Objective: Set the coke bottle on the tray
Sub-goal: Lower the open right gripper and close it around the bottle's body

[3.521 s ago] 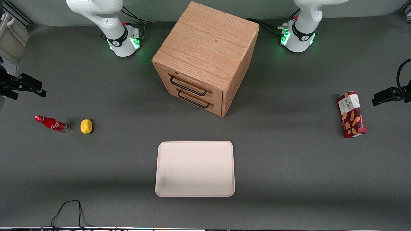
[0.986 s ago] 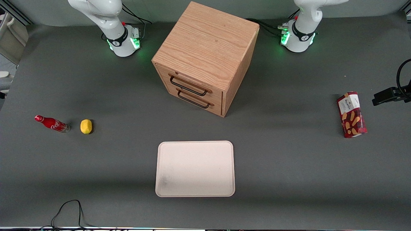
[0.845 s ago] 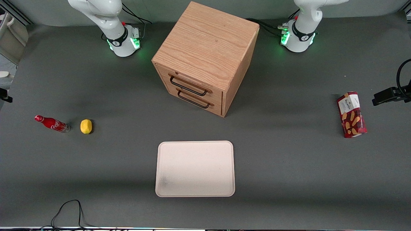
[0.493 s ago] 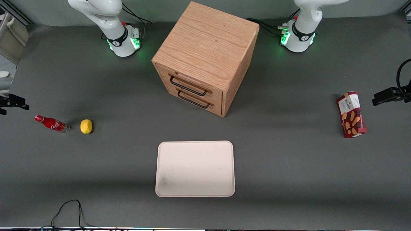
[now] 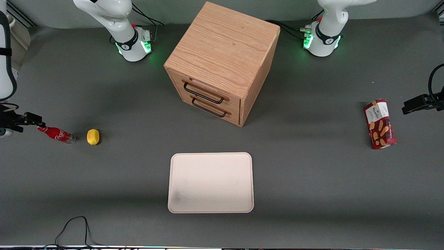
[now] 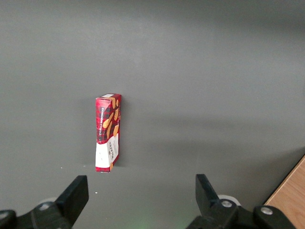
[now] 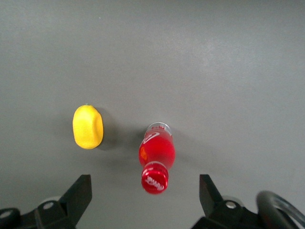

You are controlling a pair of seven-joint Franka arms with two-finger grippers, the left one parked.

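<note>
To place the coke bottle on the tray [image 5: 210, 182], my right gripper next needs to grab the bottle by its end with the cap [image 5: 43, 129].
The coke bottle [image 5: 56, 134], small and red with a red cap, stands on the grey table toward the working arm's end, beside a lemon [image 5: 93, 136]. In the right wrist view I look down on the bottle [image 7: 157, 151] with its cap nearest the camera. My right gripper [image 5: 20, 121] hangs above the bottle's cap, at the table's edge. In the wrist view the gripper [image 7: 145, 195] is wide open and empty, and the cap lies between its two fingers without touching them. The cream-white tray [image 5: 210, 182] lies empty near the front camera, in front of the cabinet.
The lemon [image 7: 87, 126] lies close beside the bottle. A wooden two-drawer cabinet [image 5: 222, 62] stands mid-table. A red snack box [image 5: 380, 124] lies toward the parked arm's end and also shows in the left wrist view [image 6: 108, 131]. A black cable [image 5: 74, 225] loops at the front edge.
My right gripper almost left the front view, then came back in at the table's edge and moved over to the bottle's cap. The bottle, lemon and tray have not moved.
</note>
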